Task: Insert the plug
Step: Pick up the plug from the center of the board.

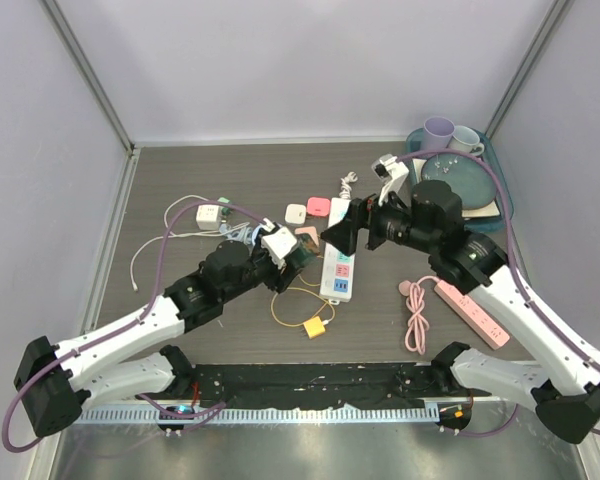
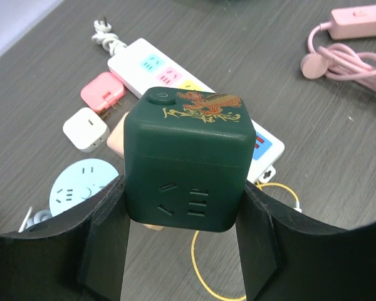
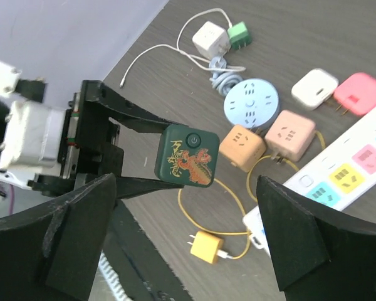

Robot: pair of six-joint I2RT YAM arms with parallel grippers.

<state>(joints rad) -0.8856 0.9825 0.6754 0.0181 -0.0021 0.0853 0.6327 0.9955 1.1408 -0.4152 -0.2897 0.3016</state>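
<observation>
My right gripper needs to grab the green cube socket point(image 2: 188, 157) by its sides next, with the dragon side toward me. The opposite side then stays free to insert the plug.
My left gripper point(image 2: 185, 216) is shut on a dark green cube socket point(image 2: 188, 157) with a gold and red dragon and a power button on top. It holds the cube above the table, with one socket face turned toward the left wrist camera. My right gripper point(image 3: 187, 195) is open wide with nothing between its fingers. The green cube point(image 3: 187, 155) hangs a little beyond them. In the top view the right gripper point(image 1: 340, 232) sits just right of the cube point(image 1: 298, 258). A yellow plug point(image 3: 207, 246) on a yellow cable lies on the table below; neither gripper holds a plug.
A white power strip point(image 1: 338, 265) lies mid-table, with orange point(image 3: 241, 146) and pink point(image 3: 290, 136) cube sockets, a round blue socket point(image 3: 252, 100), and white point(image 3: 314, 88) and pink point(image 3: 360, 93) adapters beside it. A pink strip point(image 1: 472, 313) with coiled cable lies right. A tray point(image 1: 500, 195) of cups stands back right.
</observation>
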